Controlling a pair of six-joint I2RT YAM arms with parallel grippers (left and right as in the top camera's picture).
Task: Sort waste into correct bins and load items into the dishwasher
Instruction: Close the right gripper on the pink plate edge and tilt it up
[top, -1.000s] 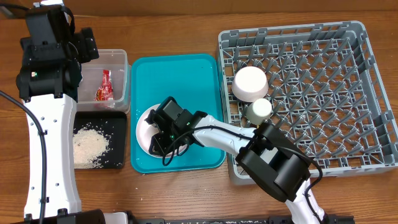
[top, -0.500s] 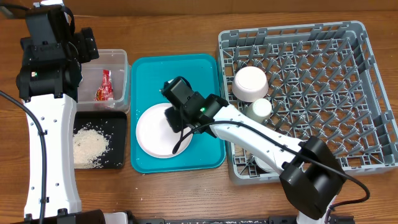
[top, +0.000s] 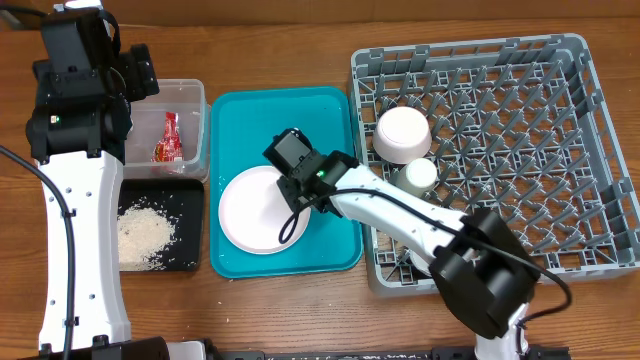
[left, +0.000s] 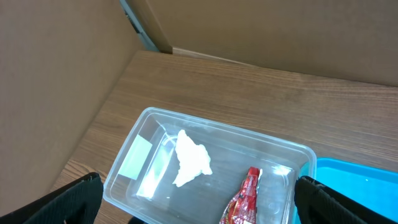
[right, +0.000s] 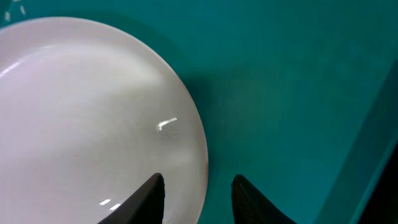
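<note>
My right gripper grabs the pink plate's rim nearest the rack next, which leaves the opposite edge free to enter the rack (top: 600, 150).
The pale pink plate (top: 250, 212) lies flat in the teal tray (top: 280, 110). My right gripper (top: 290, 190) hovers over the plate's right rim. In the right wrist view its jaws (right: 198, 182) stand apart, one over the plate (right: 93, 112), the other over the tray (right: 292, 93), gripping nothing. My left gripper (left: 198, 190) is open above the clear tub (left: 144, 117), which holds the tissue wad (left: 189, 158) and the red wrapper (left: 245, 199). Rice (top: 145, 235) lies in the black tray (top: 192, 200). A white bowl (top: 403, 133) and a cup (top: 418, 175) sit in the grey rack (top: 600, 150). No chopsticks show.
The teal tray stands between the two bins on the left and the rack on the right. A cardboard wall (left: 62, 74) rises behind the tub. The left arm (top: 75, 200) runs along the table's left edge.
My right gripper moved from over the plate's left part to its right rim, uncovering the plate, and its jaws narrowed. The left arm has not moved.
</note>
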